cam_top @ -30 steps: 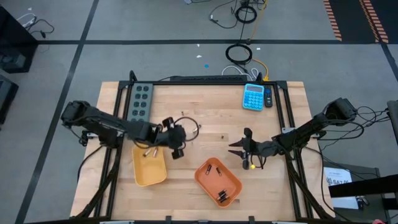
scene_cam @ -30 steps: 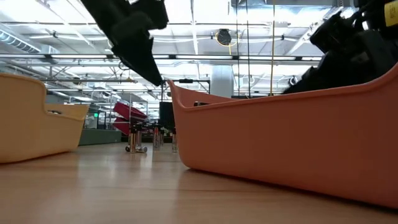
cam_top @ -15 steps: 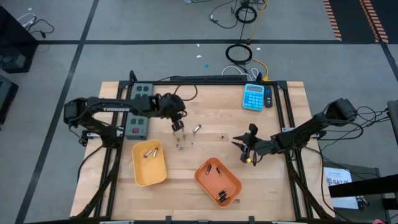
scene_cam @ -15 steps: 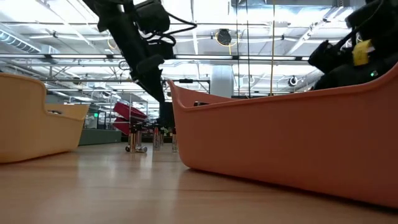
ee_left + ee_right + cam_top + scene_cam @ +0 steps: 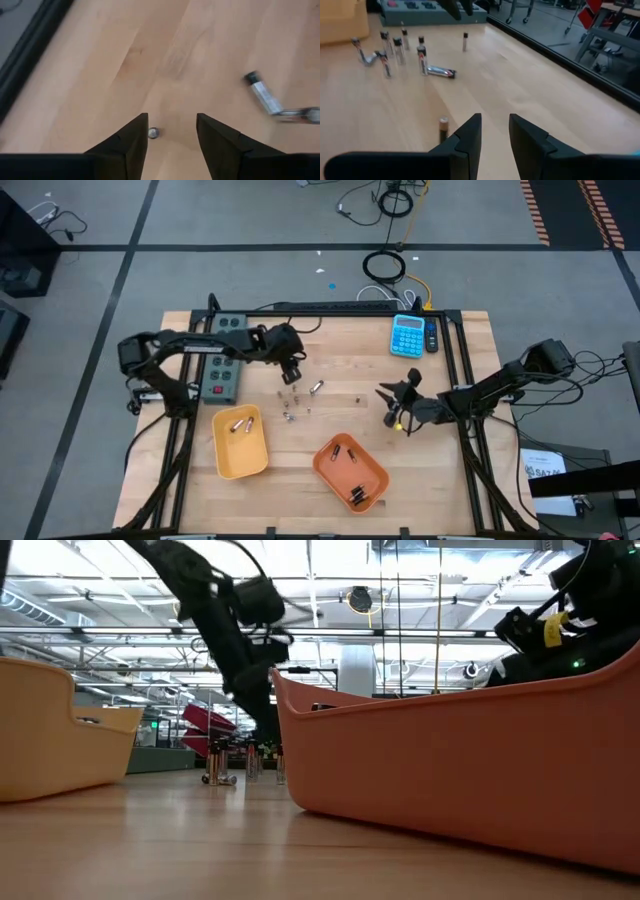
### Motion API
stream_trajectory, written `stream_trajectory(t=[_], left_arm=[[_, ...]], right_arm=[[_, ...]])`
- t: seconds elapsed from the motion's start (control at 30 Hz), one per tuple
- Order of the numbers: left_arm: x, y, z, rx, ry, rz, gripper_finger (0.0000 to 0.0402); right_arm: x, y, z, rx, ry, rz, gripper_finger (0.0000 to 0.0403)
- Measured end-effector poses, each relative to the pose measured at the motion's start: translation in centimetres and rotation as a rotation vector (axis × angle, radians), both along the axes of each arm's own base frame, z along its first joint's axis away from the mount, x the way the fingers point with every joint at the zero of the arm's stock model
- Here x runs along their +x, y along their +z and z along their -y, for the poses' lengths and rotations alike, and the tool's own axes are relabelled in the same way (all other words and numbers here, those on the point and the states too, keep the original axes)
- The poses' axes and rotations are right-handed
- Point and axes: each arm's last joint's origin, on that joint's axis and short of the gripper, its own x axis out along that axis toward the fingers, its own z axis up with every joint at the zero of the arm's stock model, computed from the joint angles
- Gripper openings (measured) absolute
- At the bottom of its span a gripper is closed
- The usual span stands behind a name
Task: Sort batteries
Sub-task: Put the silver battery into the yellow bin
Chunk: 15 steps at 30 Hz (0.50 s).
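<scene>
My left gripper grabs the small upright battery by its top end next, to sort batteries into the yellow tray.
Several small batteries stand or lie loose on the wooden table's middle; they also show as a far cluster in the low view. My left gripper hovers over them, open and pointing down. In its wrist view, one upright battery stands between the fingers, close to one finger. A silvery battery lies off to the side. My right gripper is open and low over the table, right of the pile. One upright battery stands just beside its fingers.
A yellow tray with a couple of batteries sits near-left, and an orange tray with several batteries sits near-middle. A grey power strip lies far-left and a blue calculator far-right. Bare wood stretches between the pile and the right gripper.
My left gripper has swung from right of the yellow tray toward the far edge and now stands over the loose batteries, its arm across the power strip. My right gripper has drifted a little toward the far edge. No battery has visibly moved.
</scene>
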Motion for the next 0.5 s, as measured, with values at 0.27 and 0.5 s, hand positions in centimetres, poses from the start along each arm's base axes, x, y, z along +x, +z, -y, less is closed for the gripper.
stream_trajectory(t=[0.27, 0.5], left_arm=[[0.1, -2.1, -1.6, -0.018, 0.051, -0.059, 0.0178], [-0.1, -2.1, -2.0, -0.085, 0.055, -0.03, 0.0178]], right_arm=[[-0.8, -0.9, 0.3, 0.005, -0.007, -0.04, 0.009], [-1.1, -1.2, 0.4, 0.023, -0.016, -0.033, 0.009]])
